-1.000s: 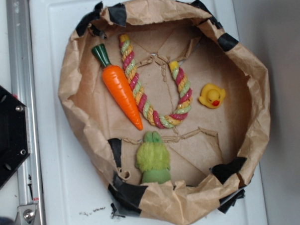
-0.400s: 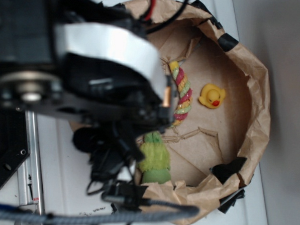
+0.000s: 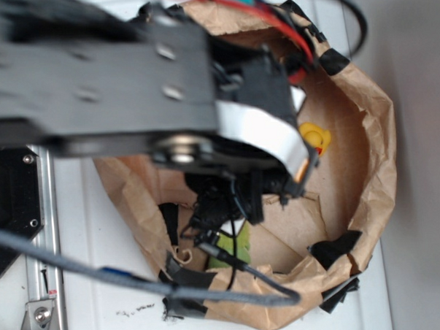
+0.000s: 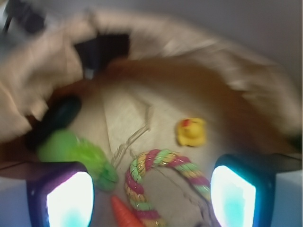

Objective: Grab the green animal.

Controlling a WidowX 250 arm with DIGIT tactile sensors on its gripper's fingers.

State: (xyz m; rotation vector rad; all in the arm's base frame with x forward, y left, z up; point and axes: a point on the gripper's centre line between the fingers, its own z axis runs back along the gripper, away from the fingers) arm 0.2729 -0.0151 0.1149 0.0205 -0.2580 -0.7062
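The gripper grabs the green animal by its fuzzy lime-green middle (image 4: 90, 155) next, which leaves its smooth rounded end (image 4: 57, 145) free.
The green animal (image 4: 75, 151), a fuzzy lime-green plush, lies at the left of the wrist view, just above and beside my left finger pad (image 4: 70, 201). My gripper (image 4: 151, 196) is open, with its bright pads far apart. Between them lie the striped rope (image 4: 163, 158) and the carrot's tip (image 4: 124, 213), and the plush is outside the gap. In the exterior view my arm (image 3: 128, 74) covers most of the bowl. Only a small patch of the green animal (image 3: 237, 248) shows under it near the bowl's front wall, and the fingers are hidden.
Everything sits in a crumpled brown paper bowl (image 3: 372, 129) patched with black tape (image 3: 333, 249). A yellow rubber duck (image 4: 191, 131) sits toward the far side, half hidden behind the arm in the exterior view as the duck (image 3: 317, 137). A metal rail (image 3: 44, 238) runs along the left.
My arm has swung in from the left over the bowl and kept moving right. It now hides the carrot, the rope and most of the green animal in the exterior view.
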